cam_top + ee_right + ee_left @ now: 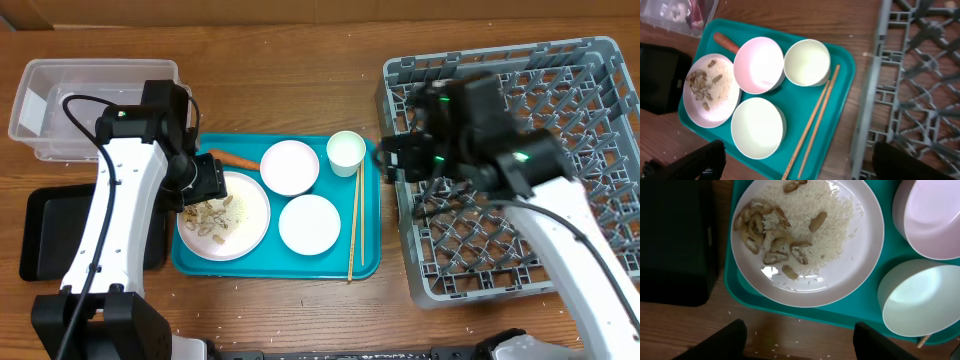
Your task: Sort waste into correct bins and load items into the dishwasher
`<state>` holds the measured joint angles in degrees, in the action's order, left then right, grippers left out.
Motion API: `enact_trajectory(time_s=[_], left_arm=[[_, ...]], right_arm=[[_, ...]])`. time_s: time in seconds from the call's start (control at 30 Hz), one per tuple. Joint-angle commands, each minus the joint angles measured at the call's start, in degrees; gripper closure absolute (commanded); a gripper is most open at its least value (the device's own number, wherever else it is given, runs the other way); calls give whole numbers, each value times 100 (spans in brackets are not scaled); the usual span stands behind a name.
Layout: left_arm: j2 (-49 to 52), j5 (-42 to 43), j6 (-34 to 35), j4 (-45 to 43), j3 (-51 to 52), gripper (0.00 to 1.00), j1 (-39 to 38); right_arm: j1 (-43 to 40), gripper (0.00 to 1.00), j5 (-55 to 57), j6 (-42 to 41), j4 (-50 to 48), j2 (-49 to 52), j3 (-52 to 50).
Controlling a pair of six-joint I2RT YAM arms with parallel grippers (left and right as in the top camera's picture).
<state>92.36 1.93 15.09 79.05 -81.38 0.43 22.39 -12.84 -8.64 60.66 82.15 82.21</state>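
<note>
My left gripper is to reach the small cup and grab it by its rim (331,153), so the cup's base side stays free. The cup can then be handed over to my right gripper.
A round plate (252,212) with rice and beige shell scraps (208,217) lies on the teal tray (275,262), with a brown wooden utensil (235,158), two bowls (289,166) (309,223), a small cup (346,150) and chopsticks (354,220). My left gripper (800,342) is open and empty, above the plate's left edge (860,240), near the scraps (770,240). My right gripper (805,165) is open and empty, above the left side of the grey dish rack (500,260), looking down on the bowls (759,65), cup (806,62) and chopsticks (815,122).
The clear tub (60,100) stands at the back left; the right wrist view (675,15) shows something red and something white inside it. The black tray (50,235) lies left of the teal tray. Loose rice grains lie on the wood by the tray's edge.
</note>
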Motion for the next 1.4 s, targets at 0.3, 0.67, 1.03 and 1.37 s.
enact_trajectory(time_s=[0.3, 0.67, 1.03, 1.37], left_arm=[[-98, 1364, -98, -1027, -92, 30, -118], [48, 1792, -310, -3663, -92, 19, -1270], [1134, 1010, -348, -4787, -92, 21, -2406], [1891, 645, -326, -4715, -92, 69, -2638]], right_arm=[[188, 12, 1368, -1093, 164, 518, 190], [-1298, 0, 1921, -1279, 1176, -605, 192], [-2518, 0, 1923, -931, 2367, -844, 175], [-2634, 0, 1923, -894, 2439, -826, 175]])
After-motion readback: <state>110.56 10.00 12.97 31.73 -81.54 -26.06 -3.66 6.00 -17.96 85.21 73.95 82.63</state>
